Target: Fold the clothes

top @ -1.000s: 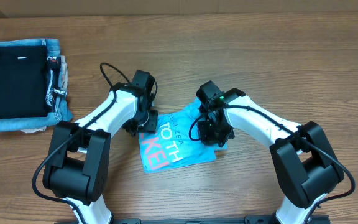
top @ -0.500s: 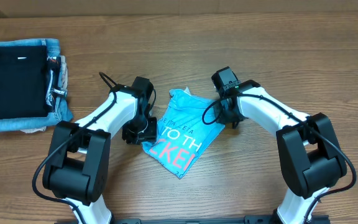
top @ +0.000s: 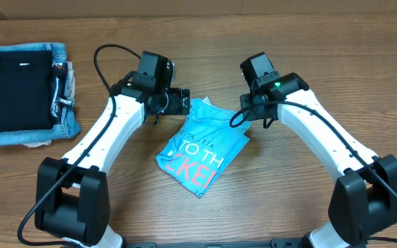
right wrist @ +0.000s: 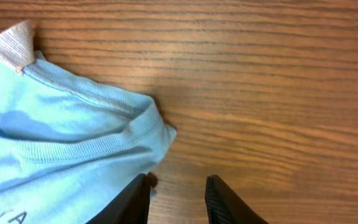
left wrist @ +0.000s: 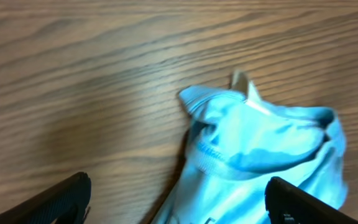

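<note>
The lettered body of the folded T-shirt should trail flat onto the stack, so my left gripper will next grab the T-shirt by its collar corner [top: 196,108] [left wrist: 206,120].
The clothes [top: 202,148], a sky-blue T-shirt with white and coral lettering, lie folded into a small slanted bundle at the table's middle. My left gripper [top: 183,103] hovers just off the bundle's upper left corner. In the left wrist view its fingers [left wrist: 61,199] stand wide apart over the shirt's collar [left wrist: 260,143], holding nothing. My right gripper [top: 248,118] sits at the bundle's upper right edge. In the right wrist view it [right wrist: 176,202] is partly open with bare wood in the gap, and the shirt's ribbed collar [right wrist: 55,137] lies just left of its left finger.
A stack of folded garments [top: 19,93], black on top of denim-blue, lies at the table's far left. Bare wooden tabletop [top: 336,83] surrounds the shirt.
The shirt bundle was swung round to a slant, then let go. My left gripper opened wide and moved up from the shirt's left edge. My right gripper opened a little.
</note>
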Robot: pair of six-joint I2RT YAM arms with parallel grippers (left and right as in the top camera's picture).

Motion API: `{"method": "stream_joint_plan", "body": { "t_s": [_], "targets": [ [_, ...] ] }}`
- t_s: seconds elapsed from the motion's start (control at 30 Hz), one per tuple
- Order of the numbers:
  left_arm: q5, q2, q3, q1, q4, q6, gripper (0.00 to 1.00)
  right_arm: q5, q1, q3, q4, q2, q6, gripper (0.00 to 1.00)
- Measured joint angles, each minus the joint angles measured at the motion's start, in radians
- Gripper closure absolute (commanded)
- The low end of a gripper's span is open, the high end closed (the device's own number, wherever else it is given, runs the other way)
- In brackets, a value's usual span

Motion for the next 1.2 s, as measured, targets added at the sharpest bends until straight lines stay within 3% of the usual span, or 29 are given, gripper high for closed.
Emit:
{"method": "stream_joint_plan", "body": {
  "t_s": [0.17,0.43,0.53,0.7,0.83,0.87,1.03,1.2],
  "targets": [
    [0.125,0.103,0.001,0.0,0.087,0.031,0.12,0.003,0.0,0.0,-0.037,0.002,0.019,0.67],
    [0.304,0.245,0.005,0.0,0.103,0.05,0.14,0.003,0.0,0.0,-0.058,0.002,0.035,0.67],
    [0.372,0.269,0.01,-0.006,0.107,0.065,0.34,0.003,0.0,0.0,-0.061,0.002,0.042,0.67],
    [0.464,0.302,0.013,-0.026,0.084,0.113,0.57,0.003,0.0,0.0,-0.062,0.002,0.053,0.67],
    [0.481,0.318,0.011,-0.035,0.057,0.143,0.9,0.003,0.0,0.0,-0.062,0.002,0.058,0.67],
    [0.484,0.322,0.01,-0.035,0.053,0.152,0.94,0.003,0.0,0.0,-0.063,0.001,0.059,0.67],
    [0.49,0.323,0.019,-0.028,0.025,0.191,0.96,0.003,0.0,0.0,-0.063,-0.002,0.059,0.67],
    [0.43,0.319,0.091,-0.003,-0.103,0.222,0.96,0.005,-0.002,0.0,-0.063,-0.051,0.058,0.67]
  ]
}}
